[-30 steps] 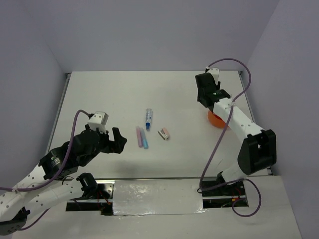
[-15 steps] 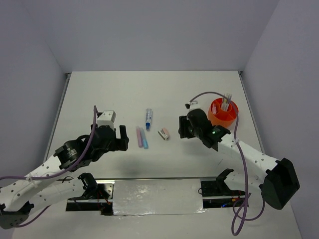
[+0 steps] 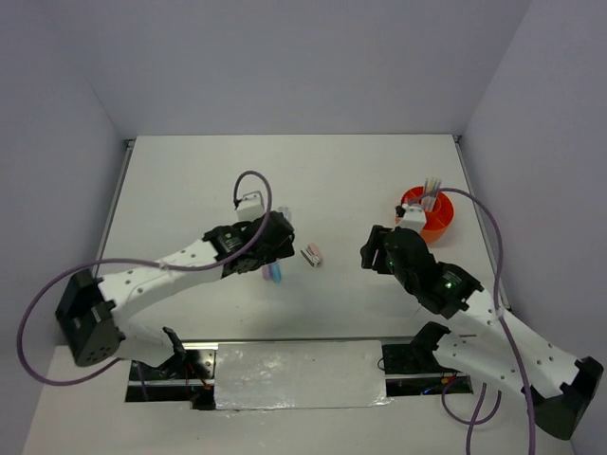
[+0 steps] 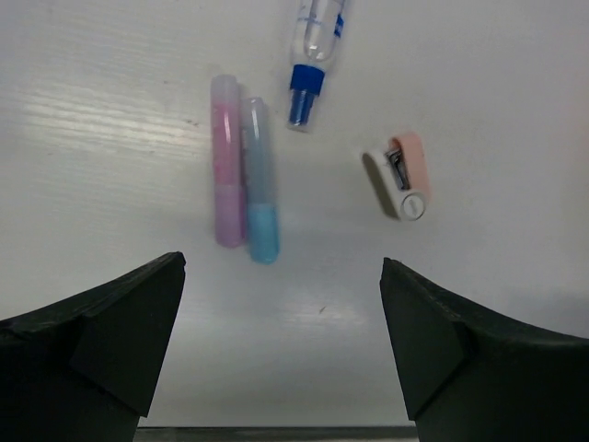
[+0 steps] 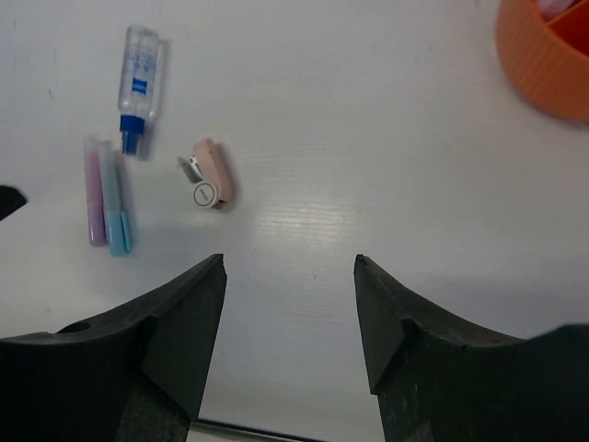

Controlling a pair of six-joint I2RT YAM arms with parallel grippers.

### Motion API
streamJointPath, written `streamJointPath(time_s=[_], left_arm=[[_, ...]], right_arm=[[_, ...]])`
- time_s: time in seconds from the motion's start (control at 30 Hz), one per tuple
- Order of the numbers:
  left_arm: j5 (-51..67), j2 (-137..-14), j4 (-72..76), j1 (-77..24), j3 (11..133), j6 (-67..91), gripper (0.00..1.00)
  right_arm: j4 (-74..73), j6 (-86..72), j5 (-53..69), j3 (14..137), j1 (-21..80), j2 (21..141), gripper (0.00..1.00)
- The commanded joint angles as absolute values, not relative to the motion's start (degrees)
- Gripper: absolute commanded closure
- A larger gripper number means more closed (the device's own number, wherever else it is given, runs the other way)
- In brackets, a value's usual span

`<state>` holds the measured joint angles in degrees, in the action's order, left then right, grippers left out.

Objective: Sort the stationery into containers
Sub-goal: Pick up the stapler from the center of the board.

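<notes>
My left gripper grabs the small pink stapler across its sides near the round end (image 3: 316, 260) (image 4: 410, 194) next, leaving its other end free to hand over.
A pink marker (image 4: 225, 166) and a blue marker (image 4: 259, 184) lie side by side on the white table. A clear bottle-like item with a blue cap (image 4: 313, 37) lies just beyond them, and a small pink stapler (image 4: 405, 175) lies to their right. My left gripper (image 4: 281, 341) is open and empty, hovering over the markers (image 3: 276, 274). My right gripper (image 5: 290, 313) is open and empty, to the right of the stapler (image 5: 210, 175). The orange cup (image 3: 429, 213) stands at the right with pens upright in it.
The cup's smooth rim (image 5: 543, 55) shows at the top right of the right wrist view. Both markers (image 5: 106, 203) and the bottle (image 5: 140, 78) also show there. Metal rails run along the table's left and right edges.
My left arm has swung right and forward over the markers. My right arm has come away from the orange cup and now hovers well above the table near its middle, right of the pink stapler.
</notes>
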<state>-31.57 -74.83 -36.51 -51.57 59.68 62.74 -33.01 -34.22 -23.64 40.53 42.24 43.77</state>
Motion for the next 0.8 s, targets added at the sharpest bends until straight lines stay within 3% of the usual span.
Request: streamJointPath(time_s=[0.0, 0.23, 0.33, 0.7, 0.77], left_arm=[[-36.5, -84.1, -37.1, -52.3, 69.2, 73.1, 0.01], [-39.5, -110.1, -52.6, -54.1, 98.9, 77.8, 0.01], [-39.2, -119.8, -59.4, -54.4, 106.1, 79.1, 0.01], [-36.5, -123.4, -53.4, -54.5, 102.7, 79.1, 0.06], [-36.1, -123.7, -52.0, -54.4, 101.7, 78.5, 0.12]], right_arm=[[-43.0, -38.9, -31.5, 44.2, 42.7, 38.6, 0.35], [-45.9, -36.3, -28.4, 44.8, 42.7, 32.8, 0.31], [-43.6, -35.1, -26.0, 42.4, 42.7, 30.6, 0.31], [-41.3, -33.0, -21.7, 41.3, 42.7, 29.7, 0.31], [-41.1, -33.0, -21.4, 41.3, 42.7, 30.0, 0.31]])
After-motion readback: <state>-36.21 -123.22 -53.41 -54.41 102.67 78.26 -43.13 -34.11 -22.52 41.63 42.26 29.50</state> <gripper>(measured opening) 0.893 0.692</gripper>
